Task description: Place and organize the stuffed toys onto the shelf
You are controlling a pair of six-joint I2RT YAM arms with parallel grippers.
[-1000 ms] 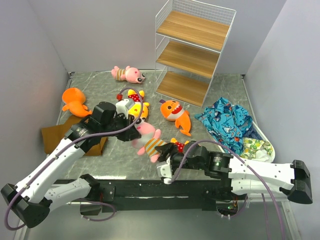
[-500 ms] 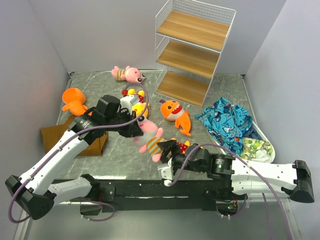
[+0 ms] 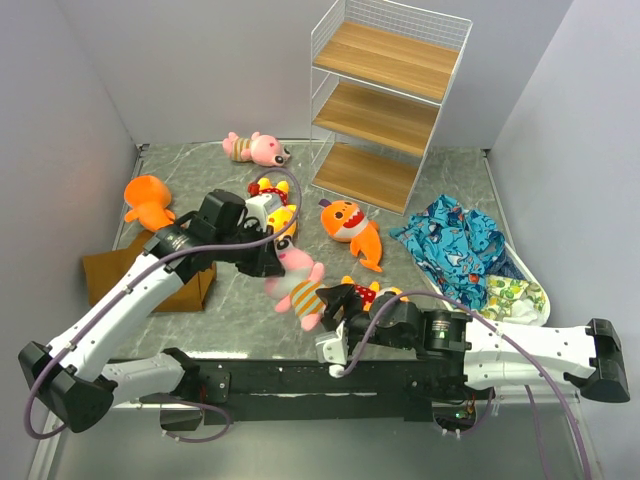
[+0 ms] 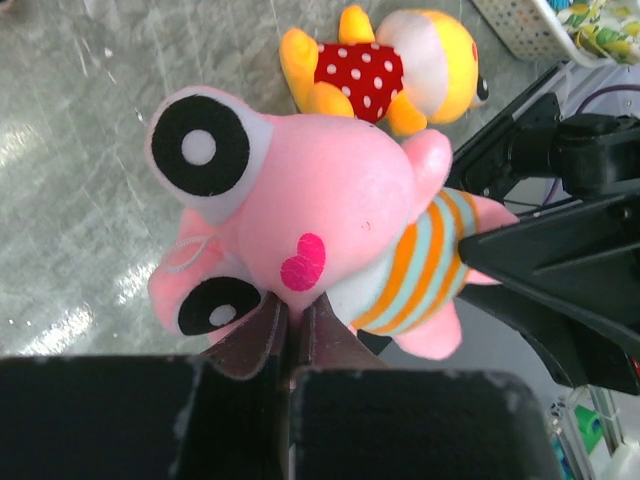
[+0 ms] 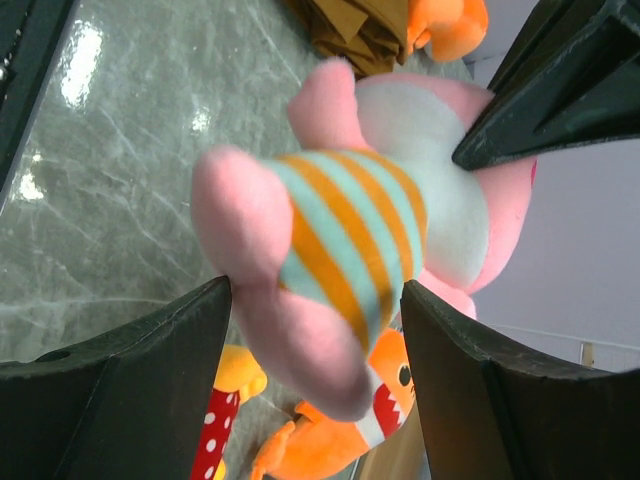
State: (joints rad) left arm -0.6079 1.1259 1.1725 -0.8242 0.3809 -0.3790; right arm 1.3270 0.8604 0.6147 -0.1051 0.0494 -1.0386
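My right gripper closes on the toy's pink leg now, since in the right wrist view the leg reaches down between fingers level with the body's lower edge.
My left gripper (image 3: 272,260) is shut on the head of a pink toy with an orange-striped shirt (image 3: 300,286) and holds it above the floor. In the left wrist view the closed gripper (image 4: 291,312) pinches the pink head (image 4: 300,200). My right gripper (image 3: 334,300) is open, and in its wrist view its fingers (image 5: 150,380) stand either side of the toy's striped body (image 5: 345,250). The gripper itself (image 5: 315,345) sits just below that body. The white wire shelf (image 3: 385,100) stands at the back with bare boards.
On the floor lie a second pink toy (image 3: 256,148), an orange fish (image 3: 150,202) at left, another orange fish (image 3: 351,226) mid-floor, and two yellow polka-dot toys (image 3: 274,198) (image 3: 365,291). A brown cloth (image 3: 108,270) lies left, with a blue cloth (image 3: 455,245) and a white basket (image 3: 520,297) at right.
My left gripper has held the pink toy in nearly the same place. My right arm has edged slightly away to the right, and its open fingers now flank the toy's striped body.
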